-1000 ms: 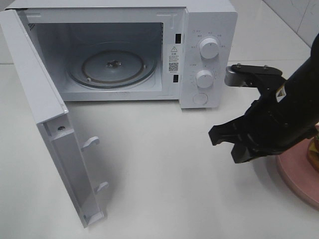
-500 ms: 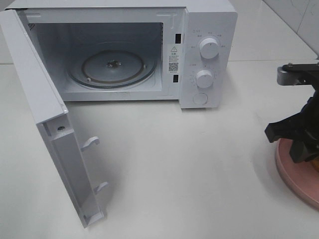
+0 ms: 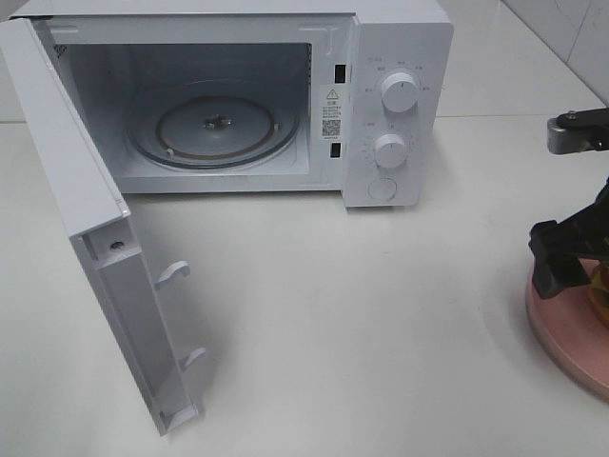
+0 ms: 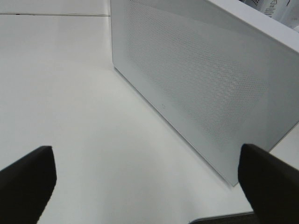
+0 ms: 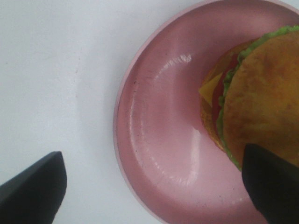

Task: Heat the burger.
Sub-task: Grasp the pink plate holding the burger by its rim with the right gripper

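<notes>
I need to pick up the pink plate (image 3: 566, 333) by its rim with my right gripper next, to carry the burger to the microwave's turntable for heating.
The burger (image 5: 259, 98), with a golden-brown bun, green lettuce, red tomato and yellow cheese, sits on a round pink plate (image 5: 159, 140). In the high view only a sliver of the burger (image 3: 599, 290) shows at the right edge, on the plate (image 3: 566, 333). My right gripper (image 5: 154, 191) is open and empty above the plate; one finger is over the table beside the plate, the other over the burger's edge. It also shows in the high view (image 3: 571, 257). My left gripper (image 4: 149, 186) is open and empty.
The white microwave (image 3: 400, 105) stands at the back with its door (image 3: 95, 228) swung open to the left and its glass turntable (image 3: 214, 129) bare. The left wrist view shows the door's perforated outer face (image 4: 201, 84).
My right gripper has moved right across the table, from in front of the microwave's knobs to above the pink plate at the frame's edge. The microwave has not changed.
</notes>
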`<state>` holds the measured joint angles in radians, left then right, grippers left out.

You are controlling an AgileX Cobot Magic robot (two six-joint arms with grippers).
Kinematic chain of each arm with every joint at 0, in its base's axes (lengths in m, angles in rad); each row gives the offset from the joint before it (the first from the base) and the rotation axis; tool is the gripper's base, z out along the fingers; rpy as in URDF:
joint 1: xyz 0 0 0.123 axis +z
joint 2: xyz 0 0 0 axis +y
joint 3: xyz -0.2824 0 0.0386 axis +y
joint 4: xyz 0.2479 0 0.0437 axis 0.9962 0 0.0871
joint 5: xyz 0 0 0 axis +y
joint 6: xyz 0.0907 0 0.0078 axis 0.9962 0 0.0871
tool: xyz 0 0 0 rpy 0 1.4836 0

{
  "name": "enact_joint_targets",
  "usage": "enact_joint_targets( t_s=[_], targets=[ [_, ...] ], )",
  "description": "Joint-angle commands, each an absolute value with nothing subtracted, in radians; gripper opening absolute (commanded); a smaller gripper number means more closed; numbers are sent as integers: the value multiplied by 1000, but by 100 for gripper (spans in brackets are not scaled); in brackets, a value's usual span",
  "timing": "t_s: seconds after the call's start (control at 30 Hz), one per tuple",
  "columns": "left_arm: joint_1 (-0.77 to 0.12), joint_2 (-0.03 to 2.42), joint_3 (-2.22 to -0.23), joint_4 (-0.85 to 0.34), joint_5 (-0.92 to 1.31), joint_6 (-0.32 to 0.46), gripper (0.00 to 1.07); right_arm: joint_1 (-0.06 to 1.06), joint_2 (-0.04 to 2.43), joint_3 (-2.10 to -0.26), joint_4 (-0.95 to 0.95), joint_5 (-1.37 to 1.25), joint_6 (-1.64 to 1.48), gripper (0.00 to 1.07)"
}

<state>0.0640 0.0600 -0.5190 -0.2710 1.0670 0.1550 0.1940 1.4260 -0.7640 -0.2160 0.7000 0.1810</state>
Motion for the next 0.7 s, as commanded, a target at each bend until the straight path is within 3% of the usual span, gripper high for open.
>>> enact_joint_targets(
  t_s=[0.03,0.7],
  targets=[
    [59,58,-517,-268,1065,155,98,189,1425,-763,-223,679,173,99],
    [59,58,-517,-268,1065,155,98,189,1684,-763,-173,568,179,89]
  ],
)
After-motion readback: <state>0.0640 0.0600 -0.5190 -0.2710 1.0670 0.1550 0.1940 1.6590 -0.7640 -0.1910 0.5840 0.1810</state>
